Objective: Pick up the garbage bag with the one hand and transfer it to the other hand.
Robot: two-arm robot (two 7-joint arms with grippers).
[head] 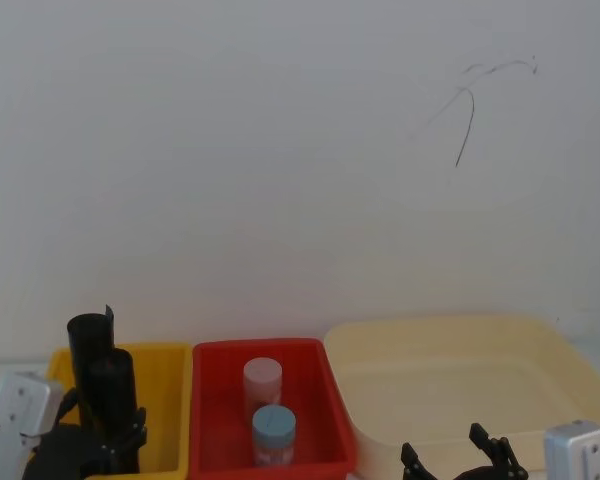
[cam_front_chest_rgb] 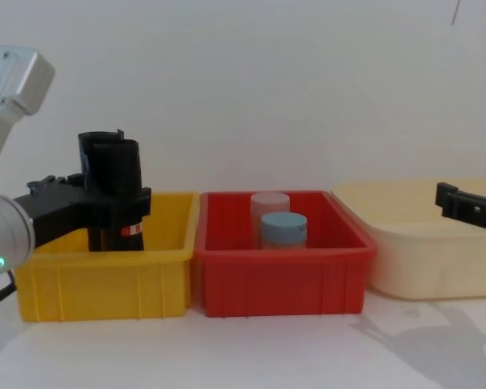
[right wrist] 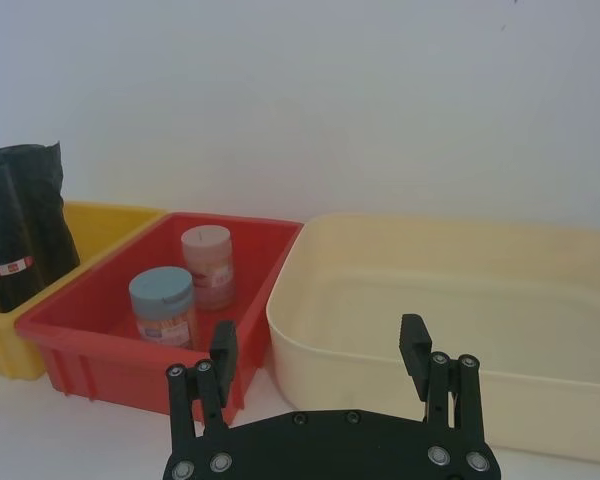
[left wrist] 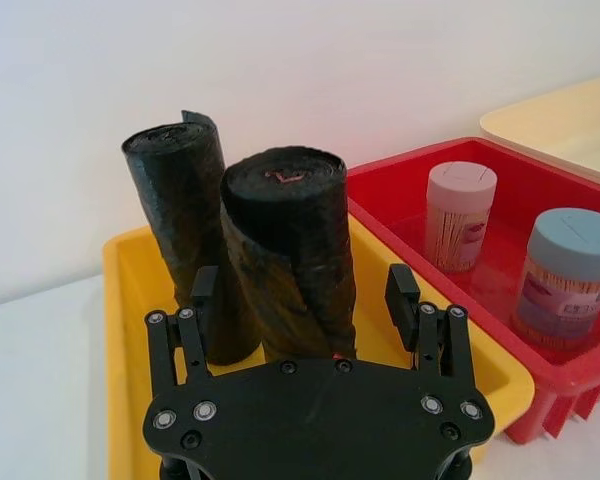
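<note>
I should grab the garbage bag with my left gripper next by its upper part above its label, since the yellow bin's sides are around the bag's lower end.
The garbage bag is a tall black roll standing upright in the yellow bin. Its small red-and-white label shows low on its side in the chest view. My left gripper is open, with one finger on each side of the roll about halfway up and a small gap on both sides. From the head view the same roll rises just beyond the left gripper. My right gripper is open and holds nothing, hovering low in front of the cream tub.
A second black roll with a loose flap stands right behind the gripped-around one in the yellow bin. The red bin in the middle holds two lidded jars. A white wall backs the table.
</note>
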